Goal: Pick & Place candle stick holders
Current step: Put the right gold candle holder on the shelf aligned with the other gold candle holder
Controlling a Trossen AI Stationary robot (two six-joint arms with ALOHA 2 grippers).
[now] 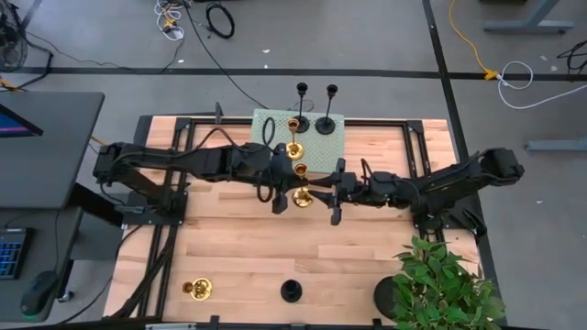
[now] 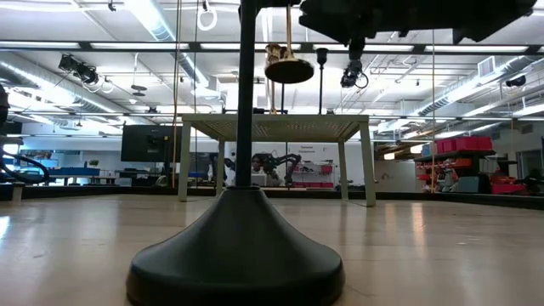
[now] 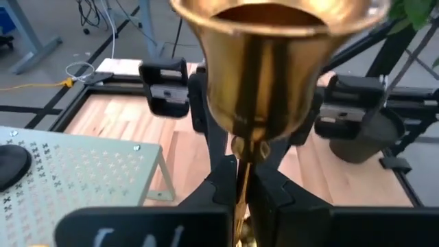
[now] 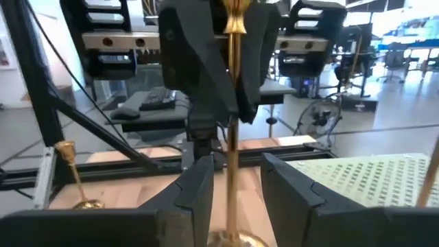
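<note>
My right gripper grabs the brass candle stick holder's lower stem next, to set the holder on the green stand.
A brass candle stick holder hangs upright in the air over the middle of the table, with its cup up and its flared base down. My left gripper reaches in from the table's left and is shut on its stem. My right gripper comes level from the table's right and is open. Its two fingers stand on either side of the lower stem without touching it. The base shows just under them in the right wrist view. My left gripper pinches the thin stem just below the cup between its two fingers. The fingers come from the table's left, slanting a little downward, and lie across the stem. The holder hangs upright below the hold, its base clear of the table and higher than the stand's top.
A green perforated stand at the far middle carries two black holders and a brass one. Near the front edge stand a black holder and a brass holder. A potted plant fills the near right corner.
</note>
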